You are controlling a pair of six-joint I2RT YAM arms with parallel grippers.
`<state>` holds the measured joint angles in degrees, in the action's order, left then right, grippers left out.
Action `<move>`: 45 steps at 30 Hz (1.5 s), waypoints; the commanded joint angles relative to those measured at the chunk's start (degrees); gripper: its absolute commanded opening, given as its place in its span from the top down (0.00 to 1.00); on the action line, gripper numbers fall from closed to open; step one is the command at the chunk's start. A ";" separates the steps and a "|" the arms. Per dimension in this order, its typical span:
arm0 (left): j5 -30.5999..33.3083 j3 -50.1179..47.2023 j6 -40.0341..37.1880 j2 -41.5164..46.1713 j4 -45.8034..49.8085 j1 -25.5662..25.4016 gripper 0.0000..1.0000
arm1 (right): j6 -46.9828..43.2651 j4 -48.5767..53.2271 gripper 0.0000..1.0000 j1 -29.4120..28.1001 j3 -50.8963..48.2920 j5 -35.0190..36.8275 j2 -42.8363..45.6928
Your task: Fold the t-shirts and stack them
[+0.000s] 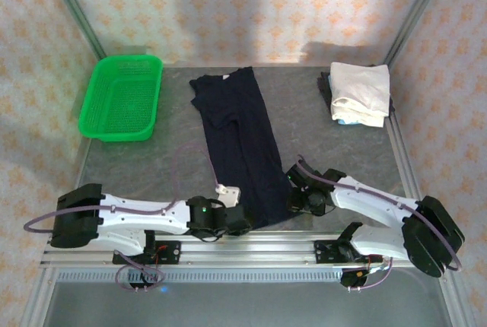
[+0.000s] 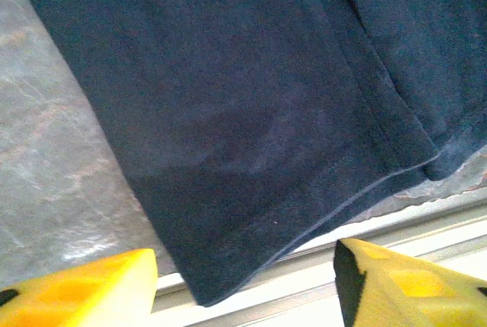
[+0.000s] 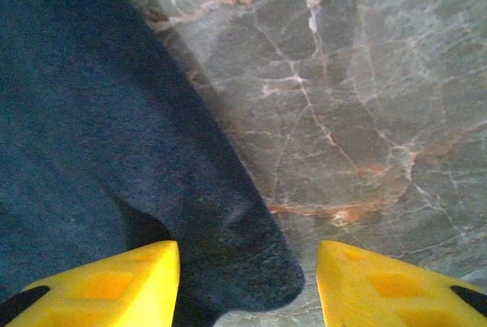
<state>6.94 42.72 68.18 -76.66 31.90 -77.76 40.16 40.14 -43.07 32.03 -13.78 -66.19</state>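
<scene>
My right gripper will next grab the navy t-shirt's near hem corner [image 3: 262, 280], opposite my left gripper's hem corner, to fold the hem evenly over the folded t-shirt.
A dark navy t-shirt [image 1: 240, 141], folded into a long strip, lies down the middle of the table. My left gripper [image 1: 242, 220] is at its near left hem corner. In the left wrist view that corner [image 2: 205, 281] sits between the yellow fingertips [image 2: 84, 289], and the left gripper [image 2: 243, 290] is open with gaps on both sides. My right gripper [image 1: 293, 199] is at the strip's near right edge. It [image 3: 247, 290] is open, with a rounded fold of navy cloth [image 3: 251, 258] lying between its fingers against the left one. A folded white t-shirt [image 1: 361, 93] rests at the back right.
A green mesh basket [image 1: 122, 97] stands at the back left. The white bundle lies on a dark cloth [image 1: 326, 87]. The metal rail [image 2: 396, 228] runs along the table's near edge, just under the navy hem. Bare marble table [image 3: 365, 76] lies right of the shirt.
</scene>
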 commanded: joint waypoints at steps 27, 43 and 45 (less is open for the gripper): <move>14.23 -1.13 10.44 4.30 3.18 -3.76 1.00 | 1.74 0.65 1.00 -0.87 1.50 -3.51 7.43; 1.48 4.74 -19.47 9.50 -0.98 34.10 1.00 | -9.20 1.54 1.00 7.20 37.41 5.68 -21.56; -1.31 7.40 -22.84 6.01 -1.58 38.36 1.00 | -10.71 1.17 1.00 8.70 41.94 4.81 -25.81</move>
<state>10.35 46.48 53.95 -67.44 31.75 -43.57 33.21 41.47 -35.81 68.82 -10.39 -88.47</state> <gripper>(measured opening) 0.043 0.040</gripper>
